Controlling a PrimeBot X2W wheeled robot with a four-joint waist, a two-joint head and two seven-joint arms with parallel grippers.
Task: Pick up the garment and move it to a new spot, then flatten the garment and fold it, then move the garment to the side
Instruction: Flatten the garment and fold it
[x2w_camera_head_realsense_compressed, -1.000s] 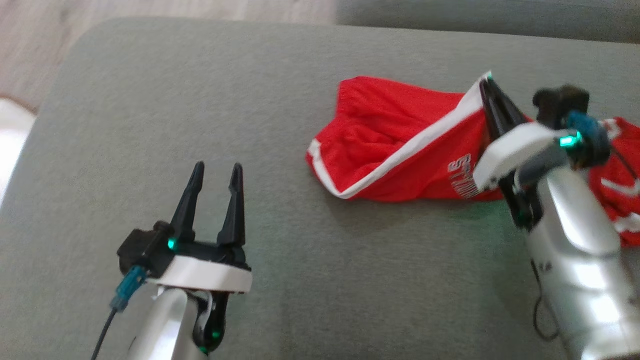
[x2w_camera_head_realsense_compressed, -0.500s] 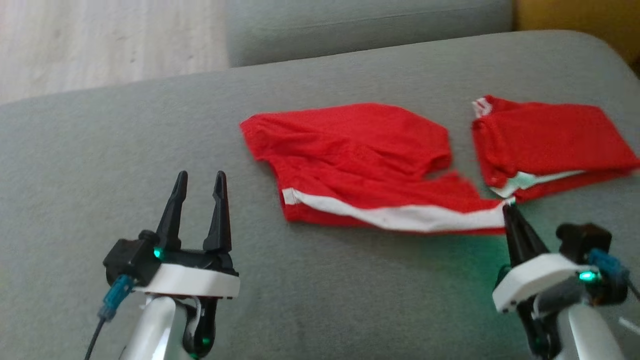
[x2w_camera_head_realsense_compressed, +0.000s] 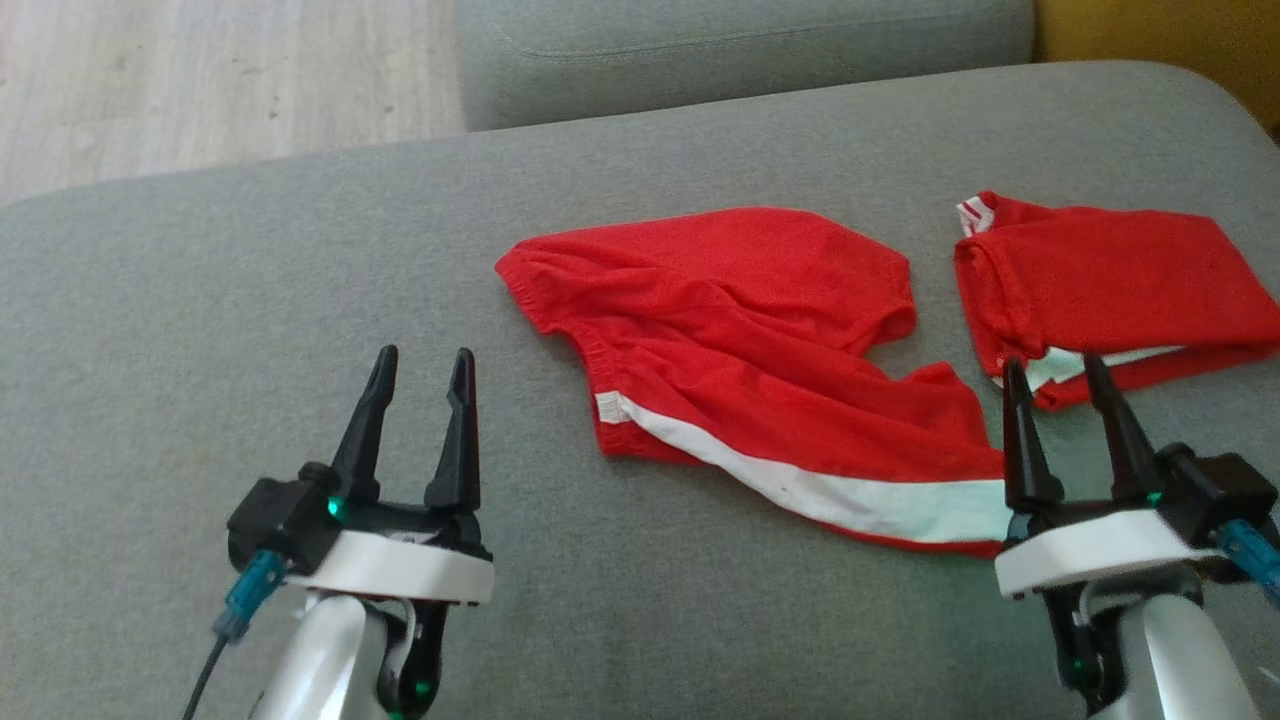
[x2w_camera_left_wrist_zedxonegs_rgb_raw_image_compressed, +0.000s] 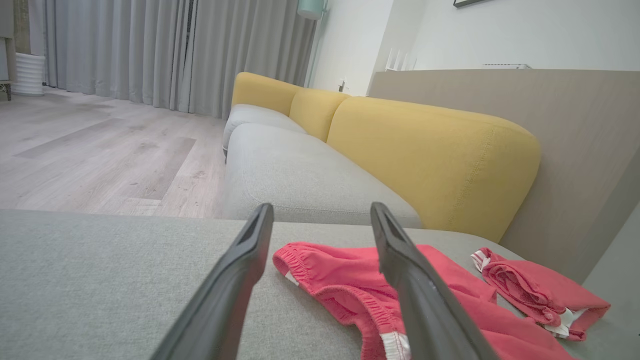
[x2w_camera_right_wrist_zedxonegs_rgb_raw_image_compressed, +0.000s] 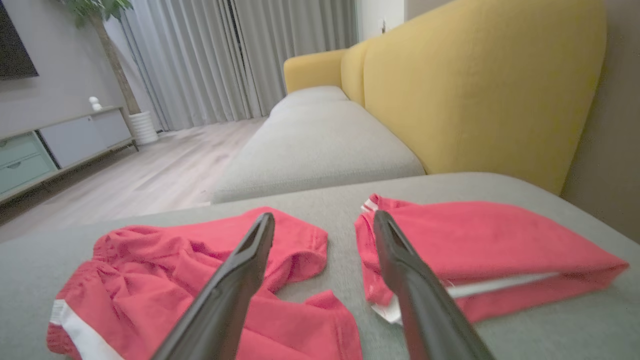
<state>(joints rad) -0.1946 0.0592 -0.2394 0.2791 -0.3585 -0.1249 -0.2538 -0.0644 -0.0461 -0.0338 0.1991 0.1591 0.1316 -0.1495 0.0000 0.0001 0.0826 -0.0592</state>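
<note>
The gathered edge of the shorts stands up, while the legs lie slack. My left gripper should next pinch the shorts by the waistband end of the white stripe.
The garment, red shorts with a white side stripe, lies loosely spread on the grey cushion, its waistband to the left. It also shows in the left wrist view and the right wrist view. My right gripper stands open just off the garment's right end, nothing between its fingers. Further left, my left gripper is open too, hovering over bare cushion a short way from the waistband.
A second red garment, folded, lies at the cushion's right side. Yellow backrests rise behind the seat. Another grey seat cushion adjoins at the back, with wooden floor to the left.
The right gripper has opened and let go of the garment's striped end, which now lies on the cushion. The head camera shifted over the first half second. The left gripper stays open.
</note>
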